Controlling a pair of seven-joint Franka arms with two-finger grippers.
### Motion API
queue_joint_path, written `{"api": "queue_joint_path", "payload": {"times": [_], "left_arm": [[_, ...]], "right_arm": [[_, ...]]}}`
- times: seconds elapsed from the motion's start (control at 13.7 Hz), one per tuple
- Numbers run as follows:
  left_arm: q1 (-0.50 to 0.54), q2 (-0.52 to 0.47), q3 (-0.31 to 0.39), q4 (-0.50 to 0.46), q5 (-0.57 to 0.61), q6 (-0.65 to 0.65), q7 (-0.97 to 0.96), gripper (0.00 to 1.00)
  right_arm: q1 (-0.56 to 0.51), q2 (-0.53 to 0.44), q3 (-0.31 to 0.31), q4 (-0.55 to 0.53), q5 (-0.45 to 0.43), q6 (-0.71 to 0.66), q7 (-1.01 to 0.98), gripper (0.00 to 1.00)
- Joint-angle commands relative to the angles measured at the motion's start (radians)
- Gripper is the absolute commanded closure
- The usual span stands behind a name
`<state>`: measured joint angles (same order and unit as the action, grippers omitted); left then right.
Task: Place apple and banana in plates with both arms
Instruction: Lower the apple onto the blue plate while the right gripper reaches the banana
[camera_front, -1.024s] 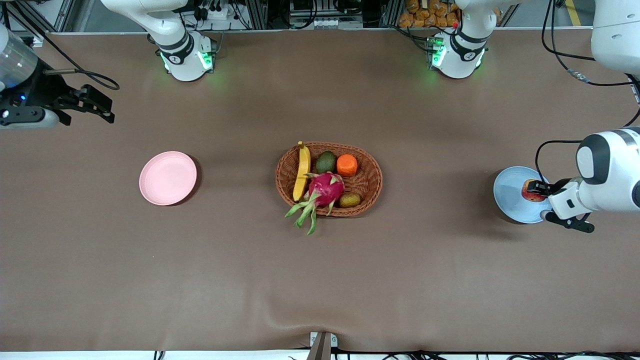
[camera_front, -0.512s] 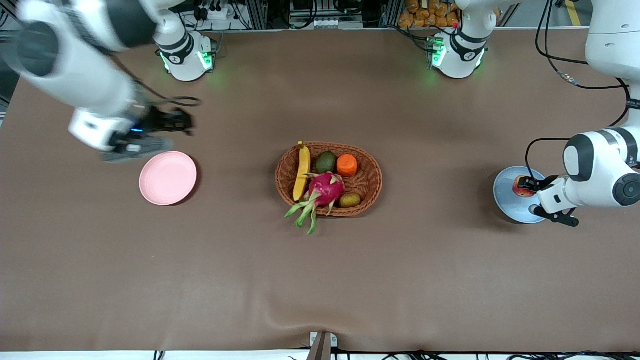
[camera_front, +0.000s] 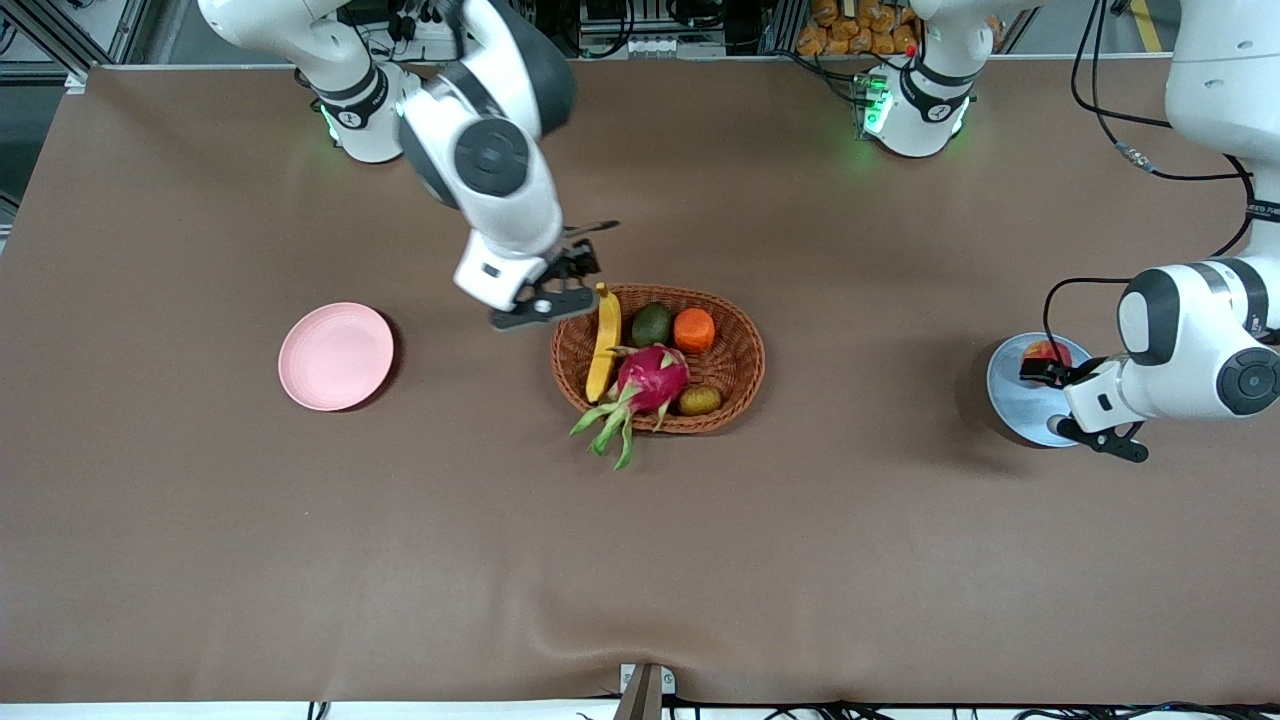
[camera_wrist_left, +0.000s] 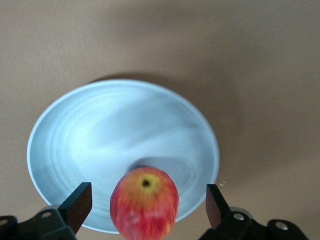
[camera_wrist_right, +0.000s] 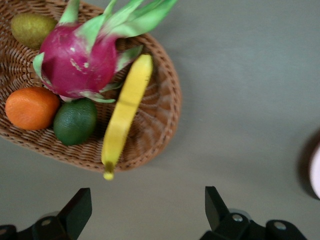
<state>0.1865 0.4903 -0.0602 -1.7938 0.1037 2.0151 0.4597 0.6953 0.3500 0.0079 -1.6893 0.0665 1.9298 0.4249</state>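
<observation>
I will grab the banana's stem end (camera_front: 602, 292) with my right gripper next. Then I can lay the banana in the pink plate (camera_front: 335, 356).
The red and yellow apple (camera_front: 1045, 350) rests on the light blue plate (camera_front: 1010, 395) at the left arm's end of the table. My left gripper (camera_front: 1048, 372) is open around it. In the left wrist view the apple (camera_wrist_left: 145, 200) sits between the fingers (camera_wrist_left: 77, 205) with a gap on each side, on the blue plate (camera_wrist_left: 100, 135). My right gripper (camera_front: 560, 288) is open and empty, over the table beside the basket's rim at the banana's stem end. The yellow banana (camera_front: 604, 340) lies in the wicker basket (camera_front: 740, 385); the right wrist view shows it too (camera_wrist_right: 125, 117). The pink plate (camera_front: 335, 356) holds nothing.
The basket (camera_wrist_right: 160, 120) also holds a magenta dragon fruit (camera_front: 650, 378), an orange fruit (camera_front: 694, 330), a green fruit (camera_front: 652, 323) and a small brownish fruit (camera_front: 700, 400). The dragon fruit's leaves hang over the rim toward the front camera.
My right arm has swung from the table's end past the pink plate to the basket. My left gripper has shifted over the blue plate and opened off the apple.
</observation>
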Motion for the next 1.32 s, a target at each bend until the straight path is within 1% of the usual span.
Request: {"api": "queue_joint_path", "payload": {"times": [0.0, 0.15, 0.29, 0.59, 0.73, 1.02, 1.17, 1.24], "left_arm": [[0.002, -0.027, -0.029, 0.115, 0.011, -0.117, -0.023, 0.0], [0.005, -0.033, -0.07, 0.184, 0.01, -0.159, -0.032, 0.0], [0.004, -0.053, -0.089, 0.244, 0.01, -0.217, -0.058, 0.0], [0.004, -0.123, -0.131, 0.257, 0.01, -0.239, -0.134, 0.0], [0.004, -0.154, -0.147, 0.27, 0.007, -0.251, -0.136, 0.0], [0.004, -0.162, -0.156, 0.338, -0.016, -0.3, -0.158, 0.0], [0.002, -0.168, -0.162, 0.346, -0.019, -0.311, -0.186, 0.0], [-0.027, -0.192, -0.152, 0.34, -0.027, -0.312, -0.226, 0.0]], "right_arm": [[0.026, 0.059, -0.013, 0.022, 0.039, 0.047, 0.025, 0.0], [0.052, 0.089, -0.013, 0.022, 0.041, 0.066, 0.028, 0.0], [0.073, 0.121, -0.013, 0.022, 0.041, 0.086, 0.028, 0.0], [0.099, 0.164, -0.013, 0.008, 0.039, 0.087, 0.038, 0.0], [0.115, 0.167, -0.013, -0.013, 0.039, 0.086, 0.057, 0.02], [0.113, 0.175, -0.013, -0.023, 0.039, 0.084, 0.058, 0.2], [0.113, 0.187, -0.013, -0.021, 0.039, 0.086, 0.058, 0.27], [0.115, 0.187, -0.013, -0.021, 0.039, 0.086, 0.058, 0.33]]}}
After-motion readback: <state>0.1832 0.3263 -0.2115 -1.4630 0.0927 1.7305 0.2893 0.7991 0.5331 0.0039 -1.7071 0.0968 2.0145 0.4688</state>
